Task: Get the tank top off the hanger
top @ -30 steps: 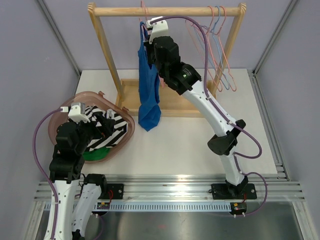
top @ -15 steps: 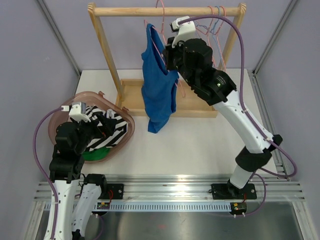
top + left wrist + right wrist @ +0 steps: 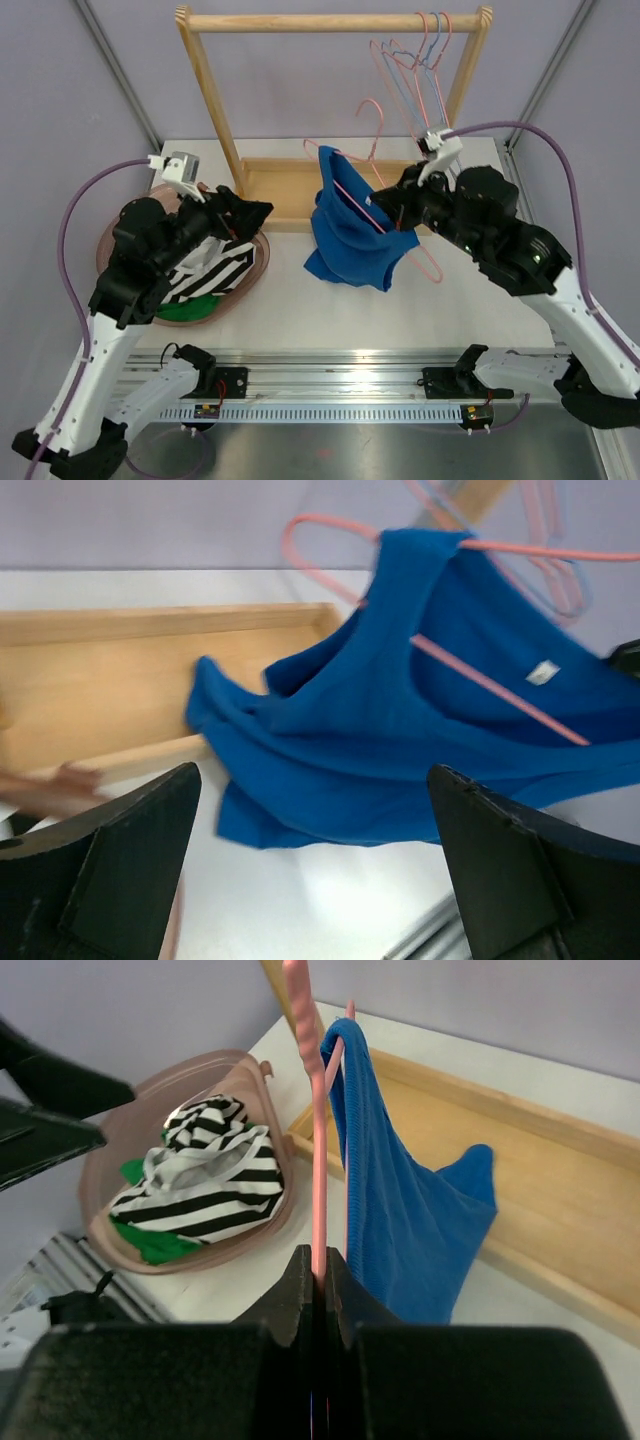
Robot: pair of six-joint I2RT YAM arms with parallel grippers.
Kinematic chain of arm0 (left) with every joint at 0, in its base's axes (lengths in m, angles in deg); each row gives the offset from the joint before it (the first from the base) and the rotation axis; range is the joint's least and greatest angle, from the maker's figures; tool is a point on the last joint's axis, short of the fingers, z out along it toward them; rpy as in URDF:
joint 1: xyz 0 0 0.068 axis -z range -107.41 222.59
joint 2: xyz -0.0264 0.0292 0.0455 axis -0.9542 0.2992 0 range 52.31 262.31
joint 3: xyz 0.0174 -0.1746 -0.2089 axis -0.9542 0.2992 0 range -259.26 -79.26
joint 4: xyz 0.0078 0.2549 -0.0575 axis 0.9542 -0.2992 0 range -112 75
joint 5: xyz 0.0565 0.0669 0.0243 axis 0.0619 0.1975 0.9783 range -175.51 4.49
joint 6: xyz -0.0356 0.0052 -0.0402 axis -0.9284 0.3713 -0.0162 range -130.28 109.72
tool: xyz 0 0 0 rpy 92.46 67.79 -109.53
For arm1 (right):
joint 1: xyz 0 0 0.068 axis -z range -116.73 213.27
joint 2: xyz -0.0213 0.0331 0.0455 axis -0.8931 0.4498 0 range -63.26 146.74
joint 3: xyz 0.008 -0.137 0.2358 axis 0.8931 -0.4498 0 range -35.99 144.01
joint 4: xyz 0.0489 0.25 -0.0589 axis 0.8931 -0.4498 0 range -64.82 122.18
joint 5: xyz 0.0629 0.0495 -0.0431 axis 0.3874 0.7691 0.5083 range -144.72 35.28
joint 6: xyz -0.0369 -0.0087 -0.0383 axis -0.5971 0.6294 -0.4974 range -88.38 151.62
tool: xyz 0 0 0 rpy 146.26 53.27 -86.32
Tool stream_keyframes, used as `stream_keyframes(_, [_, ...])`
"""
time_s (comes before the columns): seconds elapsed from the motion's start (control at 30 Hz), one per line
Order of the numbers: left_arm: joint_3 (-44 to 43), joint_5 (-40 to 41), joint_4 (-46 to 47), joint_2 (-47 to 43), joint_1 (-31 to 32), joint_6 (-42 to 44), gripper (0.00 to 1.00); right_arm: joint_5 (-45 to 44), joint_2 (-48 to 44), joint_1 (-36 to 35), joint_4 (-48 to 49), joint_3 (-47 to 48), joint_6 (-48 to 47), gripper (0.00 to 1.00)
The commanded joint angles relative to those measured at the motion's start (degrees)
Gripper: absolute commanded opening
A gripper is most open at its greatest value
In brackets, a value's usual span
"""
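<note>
Next, my left gripper grabs the tank top by the shoulder strap at the hanger's loose end to slide it off the hanger.
The blue tank top hangs on a pink wire hanger that is off the rack rail, tilted over the table in front of the rack base. My right gripper is shut on the hanger's wire; in the right wrist view the pink wire runs up from between the closed fingers, with the tank top draped just to the right. My left gripper is open and empty, left of the tank top and apart from it. In the left wrist view the tank top and hanger lie ahead of the open gripper.
The wooden rack stands at the back with its base tray. Several empty wire hangers hang at the rail's right end. A brown basket at the left holds striped clothing; it also shows in the right wrist view.
My right arm has taken the hanger with the tank top off the rail and brought it down and forward over the table. My left arm has risen from the basket and swung right towards it.
</note>
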Motion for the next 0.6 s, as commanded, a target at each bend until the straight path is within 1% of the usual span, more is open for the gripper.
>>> stream_keyframes(0.0, [-4.6, 6.8, 6.8, 4.4, 9.9, 2.2, 0.99, 5.2, -8.2, 0.2, 3.7, -5.0, 5.2, 0.0])
stream_keyframes(0.03, [-5.4, 8.1, 7.6, 5.6, 12.3, 3.0, 0.99, 6.6, -11.0, 0.2, 3.5, -6.0, 6.3, 0.0])
stream_keyframes(0.07, [-6.9, 11.0, 8.9, 7.7, 16.9, 3.8, 0.99, 7.3, -12.3, 0.2, 2.7, -7.3, 6.9, 0.0])
stream_keyframes(0.1, [-7.8, 12.7, 9.3, 9.0, 19.3, 5.8, 0.99, 7.3, -14.2, 0.1, 2.3, -7.7, 7.4, 0.0])
stream_keyframes(0.13, [-8.8, 14.9, 9.6, 10.1, 23.8, 7.0, 0.99, 9.5, -14.9, 0.2, 1.6, -7.8, 8.3, 0.0])
stream_keyframes(0.17, [-10.0, 18.8, 9.6, 12.8, 26.3, 8.2, 0.99, 10.1, -15.4, 0.2, 0.2, -7.7, 8.7, 0.0])
stream_keyframes(0.2, [-11.8, 21.0, 9.6, 13.9, 28.7, 11.0, 0.99, 10.6, -16.6, 0.2, -0.5, -7.5, 9.0, 0.0])
stream_keyframes(0.23, [-12.6, 23.3, 10.3, 14.9, 33.2, 12.4, 0.99, 11.3, -16.8, 0.2, -1.9, -7.0, 9.7, 0.0])
stream_keyframes(0.27, [-13.2, 28.2, 10.7, 16.1, 35.2, 13.7, 0.99, 11.8, -17.3, 0.2, -2.5, -6.8, 10.0, 0.0])
stream_keyframes(0.3, [-14.2, 30.3, 11.0, 18.2, 36.8, 15.7, 0.99, 12.3, -17.8, 0.2, -3.0, -6.6, 10.2, 0.0])
stream_keyframes(0.33, [-14.7, 31.6, 11.7, 19.2, 38.7, 16.2, 0.97, 13.5, -18.0, 0.2, -4.1, -6.1, 10.5, 0.0])
stream_keyframes(0.43, [-16.6, 33.5, 12.1, 22.5, 39.7, 16.6, 0.91, 15.7, -18.7, 0.1, -5.6, -5.6, 10.8, 0.0])
stream_keyframes(0.57, [-16.9, 36.1, 12.9, 23.9, 39.6, 16.6, 0.6, 14.4, -19.3, 0.2, -7.5, -5.1, 10.4, 0.0])
